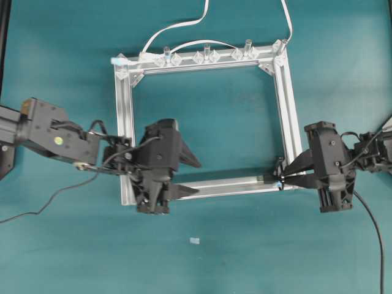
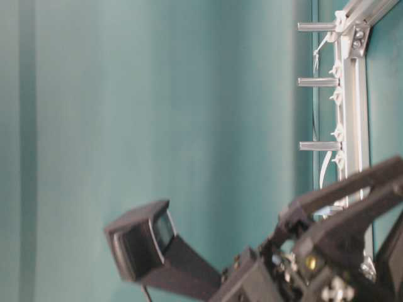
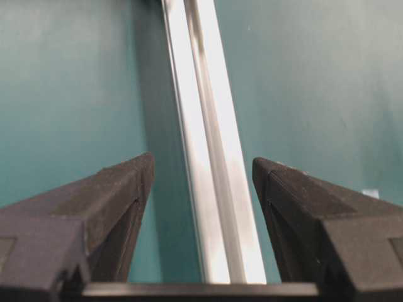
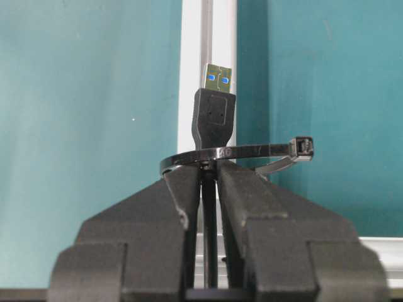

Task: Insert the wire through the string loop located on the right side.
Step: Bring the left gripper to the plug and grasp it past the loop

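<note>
My right gripper and the zip tie loop crowd the wire. I should grab the wire next with my left gripper, by the plug past the fingers.
My right gripper is shut on the black wire, whose plug sticks out past the fingertips over the silver rail. The zip tie, a thin dark band, crosses right at the fingertips, below the plug. From overhead, the right gripper is at the frame's lower right corner by the zip tie, and the wire trails off to the lower right. My left gripper is open, straddling the bottom rail without touching it; in its wrist view the left gripper holds nothing.
The square aluminium frame lies mid-table, with clear clips and upright posts along its top rail. A white flat cable loops behind it. A small pale scrap lies in front. A thin black cable trails from the left arm.
</note>
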Controlling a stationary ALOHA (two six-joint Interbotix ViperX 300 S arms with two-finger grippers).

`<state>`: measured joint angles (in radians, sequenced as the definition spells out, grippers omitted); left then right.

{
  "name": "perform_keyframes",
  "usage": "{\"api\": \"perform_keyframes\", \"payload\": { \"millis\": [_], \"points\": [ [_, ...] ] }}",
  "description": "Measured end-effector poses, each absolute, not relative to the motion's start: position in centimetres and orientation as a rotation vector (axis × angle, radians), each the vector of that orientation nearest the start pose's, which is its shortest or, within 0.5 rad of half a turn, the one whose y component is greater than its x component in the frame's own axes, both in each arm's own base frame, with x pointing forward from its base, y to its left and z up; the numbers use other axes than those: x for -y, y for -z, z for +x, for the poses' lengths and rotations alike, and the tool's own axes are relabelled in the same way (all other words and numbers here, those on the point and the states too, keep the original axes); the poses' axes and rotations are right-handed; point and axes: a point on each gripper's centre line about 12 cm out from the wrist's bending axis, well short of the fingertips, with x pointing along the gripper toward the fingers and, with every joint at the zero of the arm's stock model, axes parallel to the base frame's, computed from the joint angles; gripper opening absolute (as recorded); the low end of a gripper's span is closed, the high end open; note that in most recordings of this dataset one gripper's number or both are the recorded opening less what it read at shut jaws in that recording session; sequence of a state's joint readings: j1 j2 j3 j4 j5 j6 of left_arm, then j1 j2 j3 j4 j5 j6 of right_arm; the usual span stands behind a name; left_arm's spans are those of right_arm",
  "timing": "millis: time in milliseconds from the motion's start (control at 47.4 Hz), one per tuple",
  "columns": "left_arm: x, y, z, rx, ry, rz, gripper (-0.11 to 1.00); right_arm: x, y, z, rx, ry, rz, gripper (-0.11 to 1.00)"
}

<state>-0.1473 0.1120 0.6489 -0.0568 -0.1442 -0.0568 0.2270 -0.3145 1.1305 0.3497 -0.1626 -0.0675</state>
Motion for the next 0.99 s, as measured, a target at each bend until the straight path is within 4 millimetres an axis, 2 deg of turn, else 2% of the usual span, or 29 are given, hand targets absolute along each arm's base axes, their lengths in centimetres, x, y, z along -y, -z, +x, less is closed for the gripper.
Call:
{"api": "perform_keyframes", "payload": {
  "millis": [380, 549, 802, 992],
  "points": [
    [6.7, -13.4, 46.1, -0.586, 0.099, -0.073, 0.66, -5.2, -14.0, 25.8, -0.664, -0.070, 0.174, 0.12],
    [7.0, -13.2, 48.1, -0.569, 0.093, -0.098, 0.67, -5.2, -14.1, 25.9, -0.661, -0.070, 0.174, 0.12],
    [5.9, -12.9, 49.5, -0.555, 0.070, -0.107, 0.67, -5.2, -14.2, 25.9, -0.653, -0.070, 0.173, 0.12],
    [5.6, -13.0, 49.8, -0.547, 0.062, -0.111, 0.67, -5.2, -14.2, 26.0, -0.647, -0.068, 0.174, 0.12]
  ]
}}
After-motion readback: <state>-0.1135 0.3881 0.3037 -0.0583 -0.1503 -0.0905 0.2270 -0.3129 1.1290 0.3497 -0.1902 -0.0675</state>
